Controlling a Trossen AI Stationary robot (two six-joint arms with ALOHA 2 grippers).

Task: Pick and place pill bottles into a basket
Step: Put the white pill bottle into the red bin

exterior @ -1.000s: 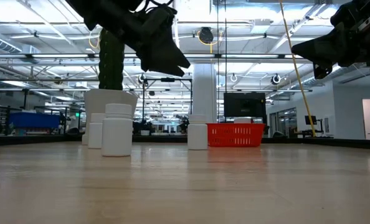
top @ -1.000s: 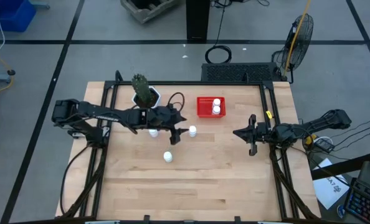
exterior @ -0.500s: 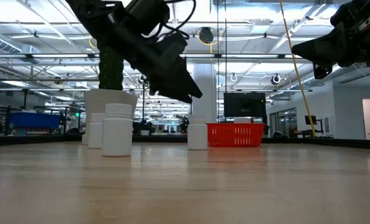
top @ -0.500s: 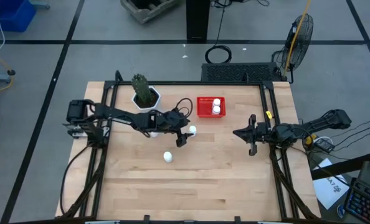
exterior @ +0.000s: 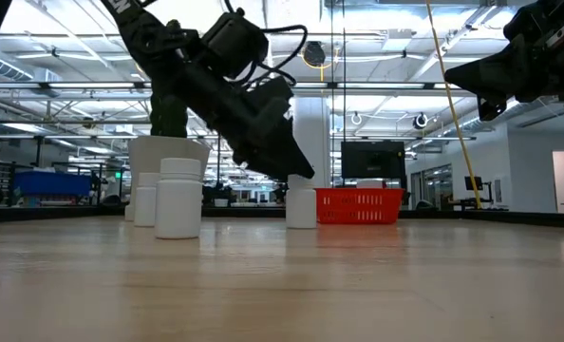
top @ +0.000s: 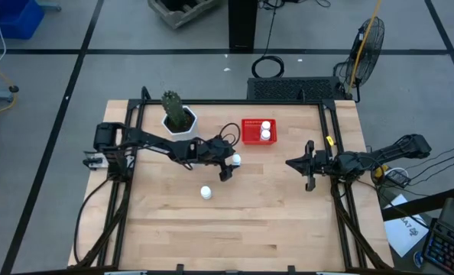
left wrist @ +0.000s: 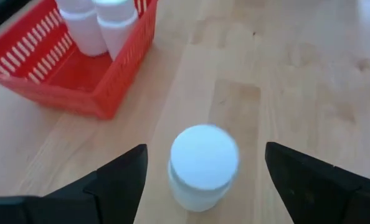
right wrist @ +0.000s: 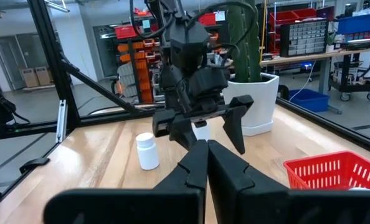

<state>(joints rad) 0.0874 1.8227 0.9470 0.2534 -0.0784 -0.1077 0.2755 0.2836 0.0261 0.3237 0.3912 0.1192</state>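
The white pill bottle has to go into the red basket (top: 251, 136), so my left gripper will next grab the bottle by its end with the cap (top: 236, 158).
A white pill bottle (top: 235, 160) stands upright on the table just in front of the red basket (top: 251, 136), which holds two bottles (left wrist: 101, 25). My left gripper (top: 227, 166) is open and low over this bottle. In the left wrist view its fingers stand on either side of the bottle (left wrist: 203, 165) without touching it. A second bottle (top: 205, 192) stands nearer the table's front edge, and a third (exterior: 145, 201) stands beside the pot. My right gripper (top: 309, 164) is shut and empty, above the table at the right.
A white hexagonal pot with a green cactus (top: 178, 116) stands at the far left, behind my left arm. Black frame rails (top: 330, 130) run along the table's left, right and far sides. Bare wood lies across the table's near half.
My left gripper has gone toward the table's right edge and down, from beside the pot to the bottle in front of the basket, and now straddles it. It has stayed open. The bottles and the basket have not moved.
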